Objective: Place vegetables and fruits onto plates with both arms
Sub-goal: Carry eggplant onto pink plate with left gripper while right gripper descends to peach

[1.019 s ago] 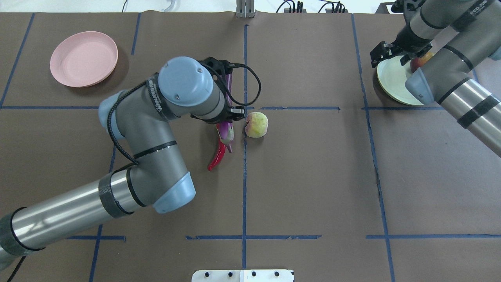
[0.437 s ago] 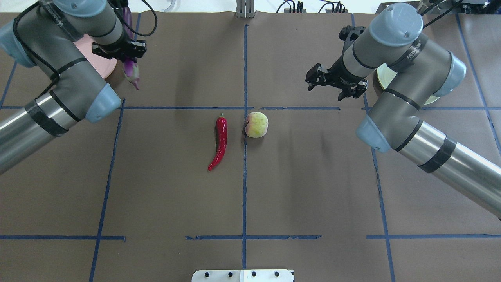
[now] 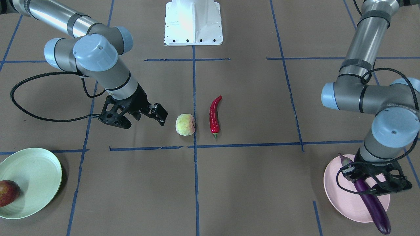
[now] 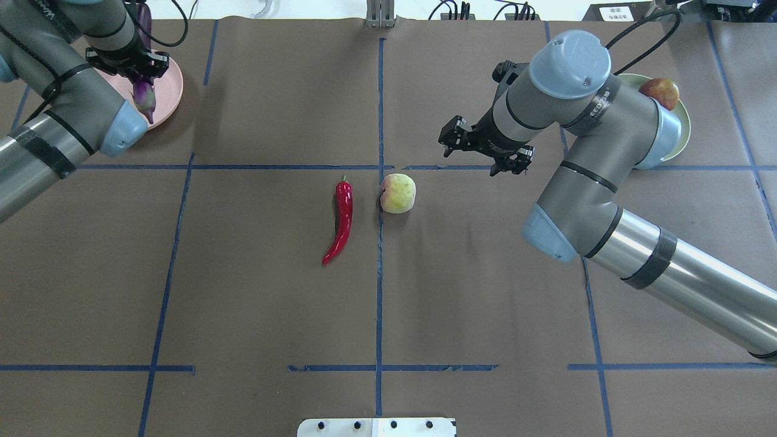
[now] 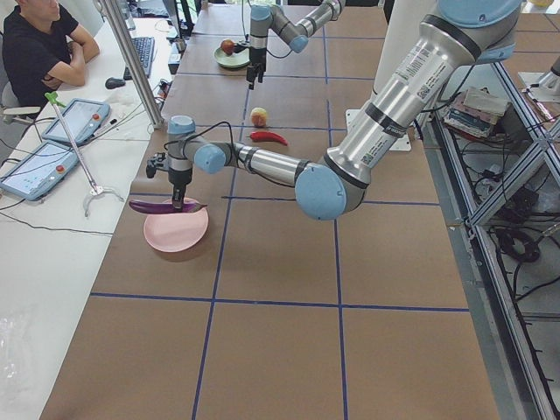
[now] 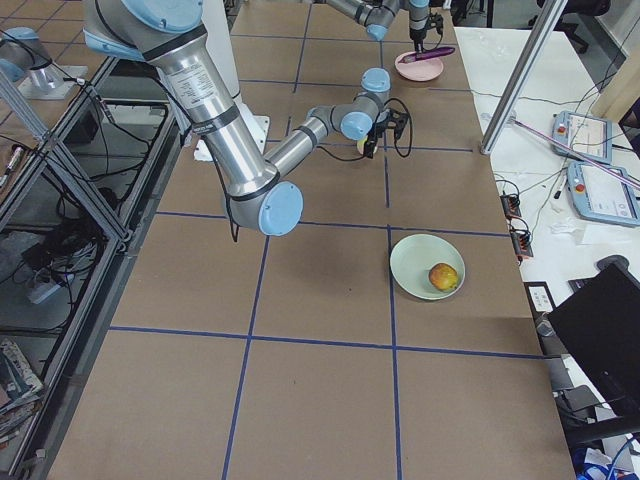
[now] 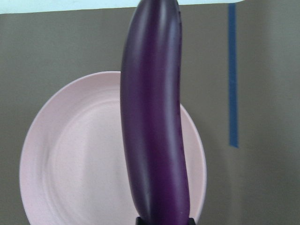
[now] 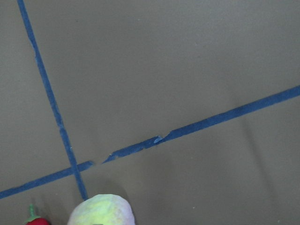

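My right gripper is going to put the peach onto the mint green plate, so it will next grab the pale yellow-green peach around its round body.
My left gripper is shut on the long purple eggplant and holds it level just above the pink plate. The left wrist view shows the eggplant over the plate. My right gripper is open and empty, a little to the far right of the pale peach. The red chili lies beside the peach on the paper. The dark red apple sits on the mint green plate. The peach's top shows at the right wrist view's lower edge.
Blue tape lines divide the brown paper. The white base block stands at the robot's edge. An operator sits at a side desk with tablets beyond the green plate's end.
My left arm carried the eggplant from the table's middle to above the pink plate. My right arm left the apple on the green plate and swung in toward the peach.
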You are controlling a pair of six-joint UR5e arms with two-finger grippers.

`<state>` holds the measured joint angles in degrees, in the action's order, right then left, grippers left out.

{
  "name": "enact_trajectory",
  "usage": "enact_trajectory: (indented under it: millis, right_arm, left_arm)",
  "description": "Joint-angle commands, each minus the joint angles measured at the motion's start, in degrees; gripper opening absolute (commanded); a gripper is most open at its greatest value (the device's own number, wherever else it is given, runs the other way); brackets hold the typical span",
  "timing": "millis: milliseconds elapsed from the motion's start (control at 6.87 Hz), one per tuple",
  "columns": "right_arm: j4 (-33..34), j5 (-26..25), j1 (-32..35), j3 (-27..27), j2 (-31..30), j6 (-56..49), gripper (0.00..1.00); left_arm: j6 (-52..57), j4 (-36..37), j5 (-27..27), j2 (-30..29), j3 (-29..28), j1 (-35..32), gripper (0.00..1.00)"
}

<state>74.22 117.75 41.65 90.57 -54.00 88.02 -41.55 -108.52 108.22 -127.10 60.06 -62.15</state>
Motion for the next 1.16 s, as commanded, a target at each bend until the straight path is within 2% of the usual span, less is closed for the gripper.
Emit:
enact_trajectory:
  millis: [0, 146, 291, 437, 873, 1019]
  right_arm:
    - [3.1, -2.3, -1.7, -1.4, 3.6, 4.1, 1.0]
    - [3.4, -2.4, -2.3, -5.2, 6.8, 3.9, 1.0]
    - [4.7, -2.4, -2.7, -11.3, 11.1, 3.1, 1.0]
    - [4.7, -2.3, -2.9, -13.9, 12.7, 2.8, 1.0]
    - [4.8, -3.9, -6.7, -15.4, 12.7, 0.0, 1.0]
    - [4.8, -6.2, -8.1, -15.7, 12.3, -0.4, 1.0]
  left_arm:
    - [4.5, -3.5, -0.2, -0.5, -6.3, -2.0, 0.46]
    - [4.7, -3.9, -0.1, -1.7, -7.8, -2.0, 0.85]
    - [4.0, -6.5, 0.0, -1.7, -7.8, -2.0, 1.0]
    - [3.9, -6.5, 0.0, -1.9, -7.7, -2.0, 1.0]
    - [3.0, -6.5, 0.1, -2.4, -7.2, -1.9, 1.0]
    - [3.0, -6.5, 0.1, -2.4, -7.1, -2.0, 1.0]
